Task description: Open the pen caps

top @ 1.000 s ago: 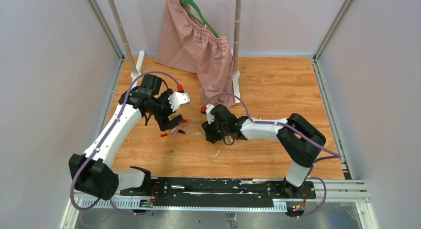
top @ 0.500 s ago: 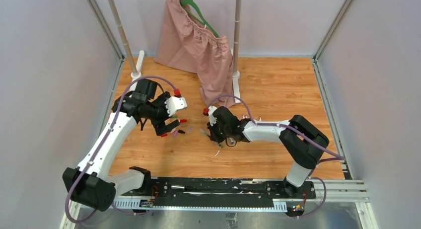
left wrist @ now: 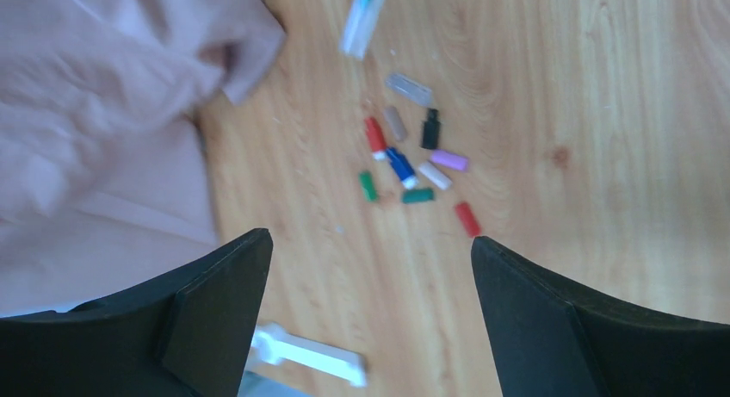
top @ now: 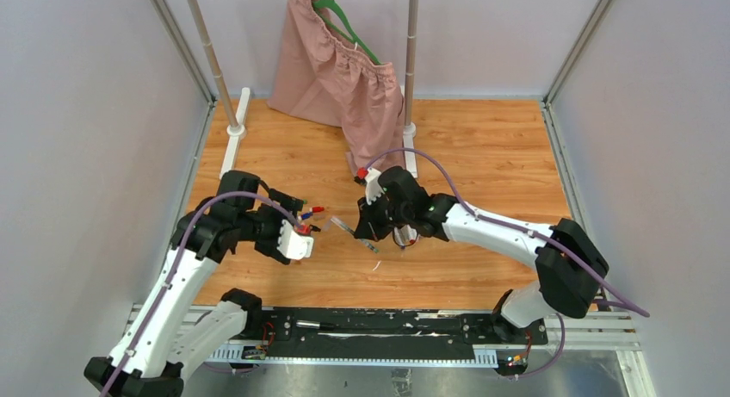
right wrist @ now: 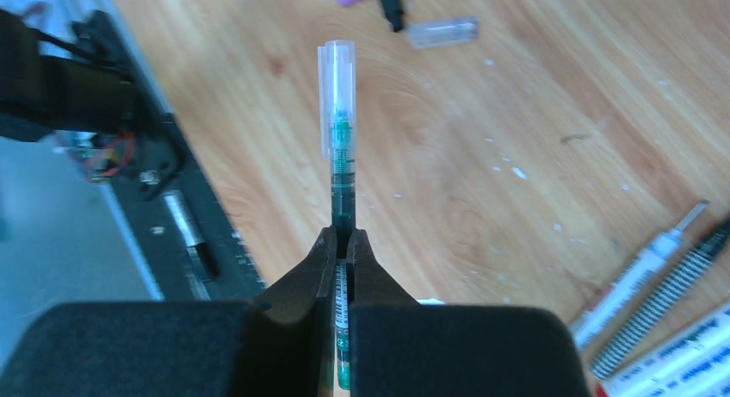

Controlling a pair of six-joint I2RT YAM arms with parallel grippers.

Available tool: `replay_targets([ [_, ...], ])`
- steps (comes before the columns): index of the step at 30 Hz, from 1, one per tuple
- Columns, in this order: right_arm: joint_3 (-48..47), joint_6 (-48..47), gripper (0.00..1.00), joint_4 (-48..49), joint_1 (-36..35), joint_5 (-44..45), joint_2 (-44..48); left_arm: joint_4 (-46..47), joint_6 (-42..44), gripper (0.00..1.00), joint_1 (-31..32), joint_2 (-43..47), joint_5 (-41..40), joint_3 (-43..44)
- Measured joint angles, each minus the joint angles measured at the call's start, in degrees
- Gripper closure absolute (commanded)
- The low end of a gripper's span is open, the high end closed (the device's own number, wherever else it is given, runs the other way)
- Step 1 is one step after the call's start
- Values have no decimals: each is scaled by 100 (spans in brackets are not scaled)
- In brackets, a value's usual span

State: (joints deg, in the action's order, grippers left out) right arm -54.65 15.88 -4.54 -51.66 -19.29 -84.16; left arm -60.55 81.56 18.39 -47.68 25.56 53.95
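Note:
Next, my left gripper grabs the green pen's clear cap [top: 339, 224] [left wrist: 361, 22] to pull it open. The green pen's body stays in my right gripper.
Several loose pen caps [left wrist: 398, 164] in red, blue, green, purple, black and white lie in a cluster on the wooden floor; in the top view the pen caps [top: 315, 211] lie just right of my left gripper. My left gripper [left wrist: 370, 251] is open and empty, above the cluster and back from it. It also shows in the top view [top: 297, 226]. My right gripper [right wrist: 343, 238] is shut on a green pen [right wrist: 342, 177] whose clear cap [right wrist: 336, 87] is still on. It holds this pen [top: 346, 228] above the floor, the capped end pointing at the left gripper.
A pink garment [top: 344, 78] hangs on a green hanger at the back, on a rack with white feet [top: 234, 130]. Several more pens [right wrist: 654, 268] lie on the floor under the right arm. A loose clear cap [right wrist: 442, 32] lies by the cluster. The black base rail [top: 379, 324] runs along the near edge.
My left arm has pulled back toward the near edge, its open gripper moving off the caps. My right gripper has lifted off the floor with the green pen and moved slightly farther away.

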Motion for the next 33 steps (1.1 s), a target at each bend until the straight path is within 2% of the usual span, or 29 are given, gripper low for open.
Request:
replay_targets([
  [8,-726,688,100,-304,9,-1023,-61,638,1384,9,901,50,-87,-146],
  [13,-1047,1137,100,-267,46,-1440,-164,999,1779,16,1307,-264,-356,-146],
  [18,-1141,1508,100,-109,76,-1718,-306,1261,1834,36,1438,-402,-568,-146],
  [27,-1126,2081,100,426,168,-2035,-463,1379,1888,62,1530,-422,-835,-186],
  [31,-1067,2286,99,756,181,-2109,-472,1379,1788,88,1561,-463,-881,-199],
  [32,-1062,2328,91,809,181,-2133,-483,1375,1773,94,1561,-485,-907,-199],
  [33,-1060,2339,79,846,181,-2129,-487,1285,1764,99,1561,-509,-955,-203],
])
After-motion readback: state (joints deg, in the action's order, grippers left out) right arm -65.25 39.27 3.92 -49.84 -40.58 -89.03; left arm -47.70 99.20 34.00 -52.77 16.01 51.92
